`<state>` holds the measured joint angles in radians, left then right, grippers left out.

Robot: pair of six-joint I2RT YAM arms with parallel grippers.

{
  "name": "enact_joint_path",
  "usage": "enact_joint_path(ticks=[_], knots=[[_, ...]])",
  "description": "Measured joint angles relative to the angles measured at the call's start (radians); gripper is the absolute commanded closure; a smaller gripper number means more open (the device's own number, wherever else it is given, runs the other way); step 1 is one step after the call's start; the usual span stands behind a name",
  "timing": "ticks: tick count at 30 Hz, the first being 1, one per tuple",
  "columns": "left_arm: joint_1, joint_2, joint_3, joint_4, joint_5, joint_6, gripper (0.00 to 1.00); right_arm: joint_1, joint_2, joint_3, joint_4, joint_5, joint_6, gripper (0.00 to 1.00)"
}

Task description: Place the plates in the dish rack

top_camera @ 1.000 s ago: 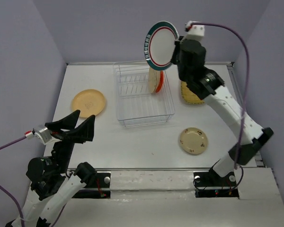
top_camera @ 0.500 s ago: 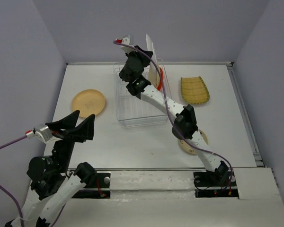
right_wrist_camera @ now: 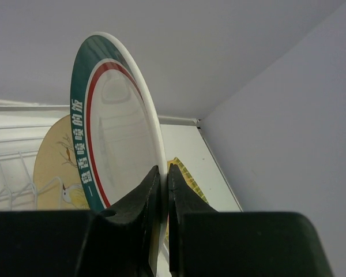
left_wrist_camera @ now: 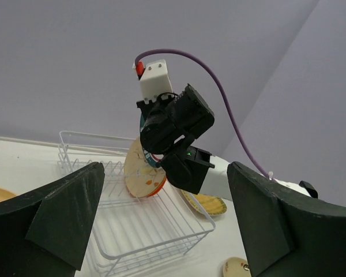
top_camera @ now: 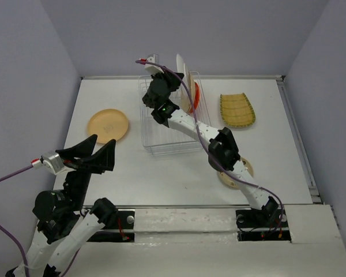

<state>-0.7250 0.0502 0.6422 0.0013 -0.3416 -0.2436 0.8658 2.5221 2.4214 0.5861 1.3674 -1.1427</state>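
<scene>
The white plate is far above the cream plate in the rack, so my right gripper keeps hold and next lowers the white plate before release.
My right gripper [top_camera: 174,78] is shut on the rim of the white plate with the green-ringed rim [top_camera: 181,64]. It holds the plate upright and edge-on above the back of the white wire dish rack [top_camera: 167,138]. In the right wrist view the fingers [right_wrist_camera: 153,184] pinch the plate's rim [right_wrist_camera: 118,127]. A cream patterned plate [top_camera: 188,92] and the small orange-red plate [top_camera: 196,98] stand in the rack. The tan-yellow plate [top_camera: 108,125], the yellow-green ribbed plate [top_camera: 237,109] and a second cream plate [top_camera: 246,168] lie on the table. My left gripper [top_camera: 98,151] is open and empty.
The right arm [top_camera: 219,147] stretches diagonally over the rack's right side and partly covers the second cream plate. Grey walls close in the back and both sides. The left wrist view shows the rack [left_wrist_camera: 132,231] and the right gripper's body [left_wrist_camera: 173,124].
The right arm swung from the rack's right side to over it. The green-ringed plate turned from face-on to edge-on and came a little lower over the rack's back. The left arm stayed still.
</scene>
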Motion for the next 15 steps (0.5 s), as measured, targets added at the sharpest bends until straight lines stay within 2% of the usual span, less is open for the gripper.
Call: enact_joint_path(ticks=[7, 15], knots=[[0.0, 0.0, 0.0, 0.0, 0.0, 0.0, 0.01, 0.001, -0.001, -0.047, -0.08, -0.005, 0.122, 0.93], [0.0, 0.0, 0.0, 0.0, 0.0, 0.0, 0.01, 0.014, -0.029, -0.045, -0.536, -0.103, 0.565, 0.93]])
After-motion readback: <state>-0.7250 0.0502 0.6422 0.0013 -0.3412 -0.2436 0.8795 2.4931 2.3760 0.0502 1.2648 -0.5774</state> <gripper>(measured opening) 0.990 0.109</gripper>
